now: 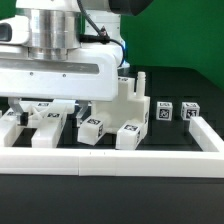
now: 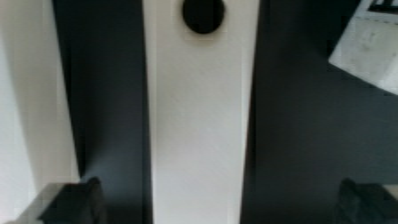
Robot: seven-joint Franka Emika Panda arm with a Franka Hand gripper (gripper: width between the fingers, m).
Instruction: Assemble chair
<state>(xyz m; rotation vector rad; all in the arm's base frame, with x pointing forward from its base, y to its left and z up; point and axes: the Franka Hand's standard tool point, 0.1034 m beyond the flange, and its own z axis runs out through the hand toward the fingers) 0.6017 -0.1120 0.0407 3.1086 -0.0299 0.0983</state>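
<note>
My fingers are still above the white bar in the wrist view and closing now would miss it, so my gripper lowers next before it closes on the bar.
In the wrist view a long white chair bar (image 2: 196, 120) with a dark oval hole (image 2: 205, 15) near one end lies between my fingers. The gripper (image 2: 217, 205) is open: both dark fingertips (image 2: 71, 202) stand well clear of the bar's sides. In the exterior view the gripper (image 1: 78, 112) is low among white chair parts (image 1: 45, 118) at the view's left. A blocky white chair piece (image 1: 130, 102) stands beside it, with tagged parts (image 1: 94, 128) in front. Two small tagged cubes (image 1: 162, 110) stand to the view's right.
The long low white border rail (image 1: 120, 160) runs along the front and up the exterior view's right side (image 1: 210, 132). A white strip (image 2: 27, 100) runs parallel to the bar in the wrist view, and another white part (image 2: 365, 50) shows at the corner.
</note>
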